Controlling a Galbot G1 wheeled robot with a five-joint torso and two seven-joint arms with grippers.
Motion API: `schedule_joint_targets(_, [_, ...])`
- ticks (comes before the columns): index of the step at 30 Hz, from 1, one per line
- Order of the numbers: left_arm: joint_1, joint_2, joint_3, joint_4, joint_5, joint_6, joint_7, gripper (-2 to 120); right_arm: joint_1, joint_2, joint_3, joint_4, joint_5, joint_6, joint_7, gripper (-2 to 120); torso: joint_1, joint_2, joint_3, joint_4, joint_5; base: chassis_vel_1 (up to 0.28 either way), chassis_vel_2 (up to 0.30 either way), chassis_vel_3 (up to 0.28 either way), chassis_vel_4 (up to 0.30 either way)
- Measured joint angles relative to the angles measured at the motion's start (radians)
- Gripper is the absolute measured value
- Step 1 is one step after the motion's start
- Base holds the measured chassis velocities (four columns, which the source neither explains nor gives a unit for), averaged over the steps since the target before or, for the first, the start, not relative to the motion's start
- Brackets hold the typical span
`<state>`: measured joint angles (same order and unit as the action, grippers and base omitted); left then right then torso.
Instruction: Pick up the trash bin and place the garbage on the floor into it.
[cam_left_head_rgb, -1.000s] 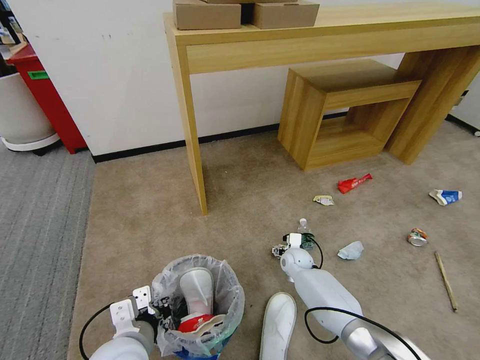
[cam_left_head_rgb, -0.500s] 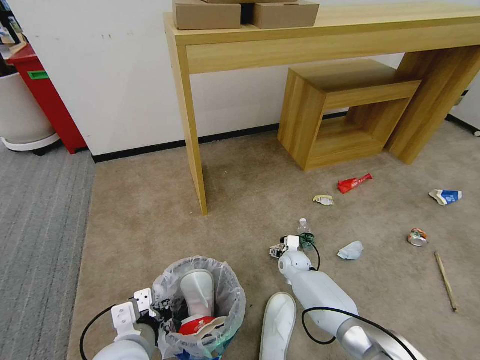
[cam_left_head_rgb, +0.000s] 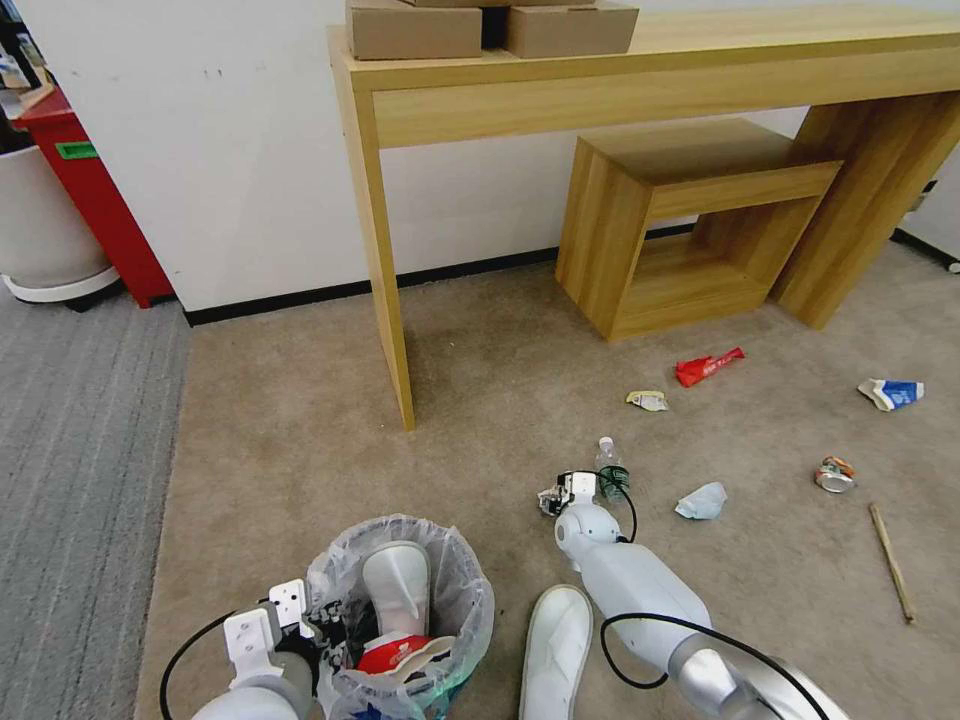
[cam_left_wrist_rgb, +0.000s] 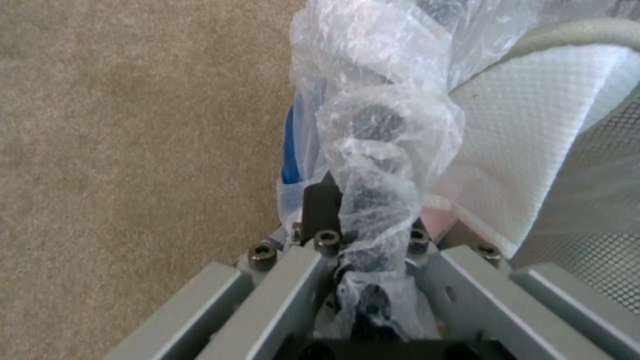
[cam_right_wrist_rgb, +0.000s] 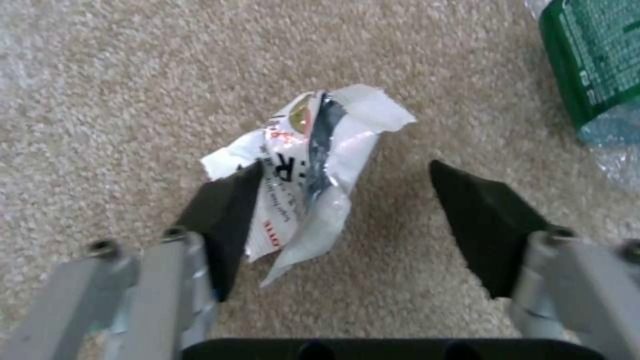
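I next need to grab the wrapper's dark-striped fold with my right gripper. Then I can drop the white wrapper into the trash bin.
The trash bin, lined with a crinkled clear bag, is at the lower left on the beige floor. It holds a white slipper and a red wrapper. My left gripper is shut on the bin's bagged rim. My right gripper is open and low over the carpet, its fingers astride a crumpled white wrapper. A small bottle with a green label lies just beyond it. A second slipper lies beside the right arm.
Farther right lie crumpled paper, a crushed can, a stick, a blue-white carton, a red wrapper and a small scrap. A wooden desk leg and a wooden stool stand ahead. Grey carpet lies left.
My right gripper has edged slightly nearer and leftward beside the bottle. The bin and left gripper sit a little lower in the view.
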<state>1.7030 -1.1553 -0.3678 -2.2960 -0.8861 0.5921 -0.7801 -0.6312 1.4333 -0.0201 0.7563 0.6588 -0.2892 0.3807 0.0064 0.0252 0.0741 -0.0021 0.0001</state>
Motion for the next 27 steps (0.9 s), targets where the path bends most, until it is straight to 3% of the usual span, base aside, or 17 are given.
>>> schedule_joint_targets(18, [-0.002, 0.01, -0.005, -0.007, -0.005, -0.002, 0.0, 0, -0.016, -0.032, -0.004, 0.05, 0.0, 0.021, -0.007, 0, 0.0, 0.0, 0.0, -0.0001, 0.0, 0.0, 0.0, 0.0, 0.0])
schedule_joint_targets(25, [-0.003, 0.017, -0.005, -0.008, -0.01, -0.003, -0.002, 0, -0.038, -0.046, 0.006, 0.091, -0.006, 0.041, -0.009, 0, 0.0, 0.0, 0.0, -0.0001, 0.0002, 0.0, 0.0, 0.0, 0.0])
schedule_joint_targets(27, [-0.003, 0.019, -0.005, -0.011, -0.015, -0.003, -0.003, 0, -0.062, -0.064, 0.021, 0.161, -0.01, 0.045, -0.009, 0, 0.0, 0.0, 0.0, 0.0, 0.0001, 0.0, 0.0, 0.0, 0.0])
